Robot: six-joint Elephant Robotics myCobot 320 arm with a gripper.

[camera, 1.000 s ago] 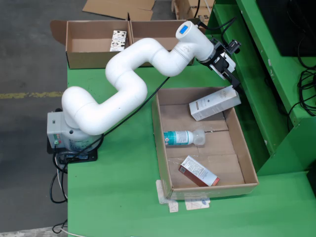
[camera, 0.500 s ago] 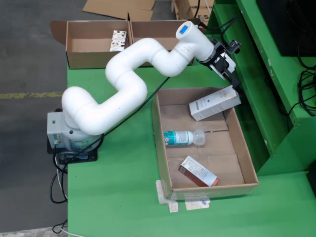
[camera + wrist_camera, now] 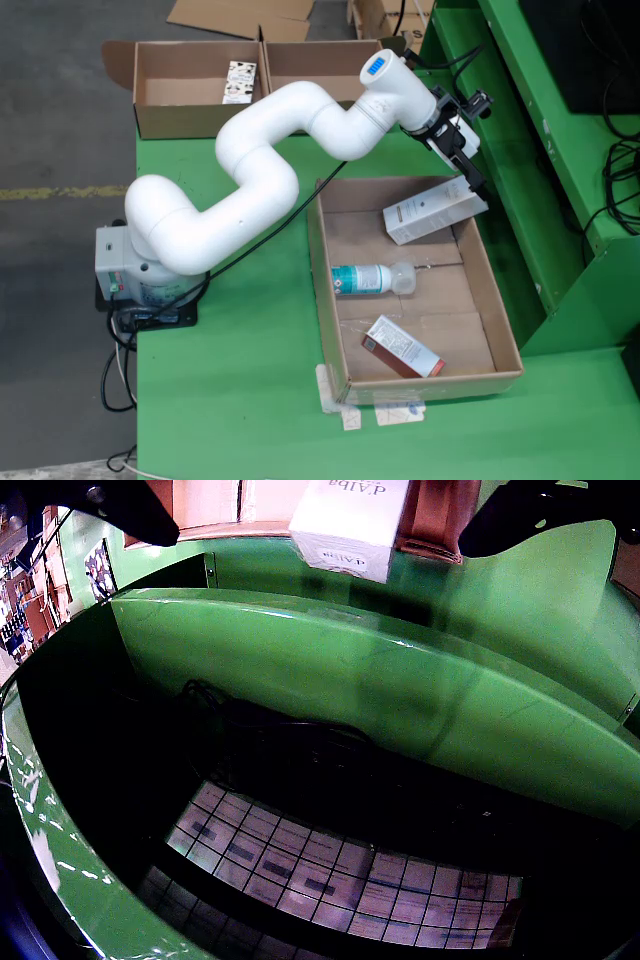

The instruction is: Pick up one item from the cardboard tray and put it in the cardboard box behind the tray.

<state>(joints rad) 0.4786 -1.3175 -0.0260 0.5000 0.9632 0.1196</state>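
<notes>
The white carton [image 3: 403, 347] needs to go into the box behind the tray, so my gripper will next grab it by its end in the tray's corner [image 3: 467, 200].
In the overhead view the cardboard tray [image 3: 500, 300] holds a white and brown carton [image 3: 433, 210] at its far right corner, a clear bottle with a teal label [image 3: 368, 278] in the middle, and a red and white carton [image 3: 403, 347] near the front. My gripper [image 3: 476, 185] hangs over the right end of the white carton. In the wrist view its black fingers [image 3: 130, 510] stand wide apart, with the white carton [image 3: 350, 520] between them and touching neither. The gripper [image 3: 318, 535] is open.
Two open cardboard boxes stand behind the tray: the left one [image 3: 160, 110] holds a small printed packet [image 3: 238, 82], the right one [image 3: 320, 62] is partly hidden by the arm. A green frame [image 3: 530, 150] rises along the tray's right side. Black cables trail over the table.
</notes>
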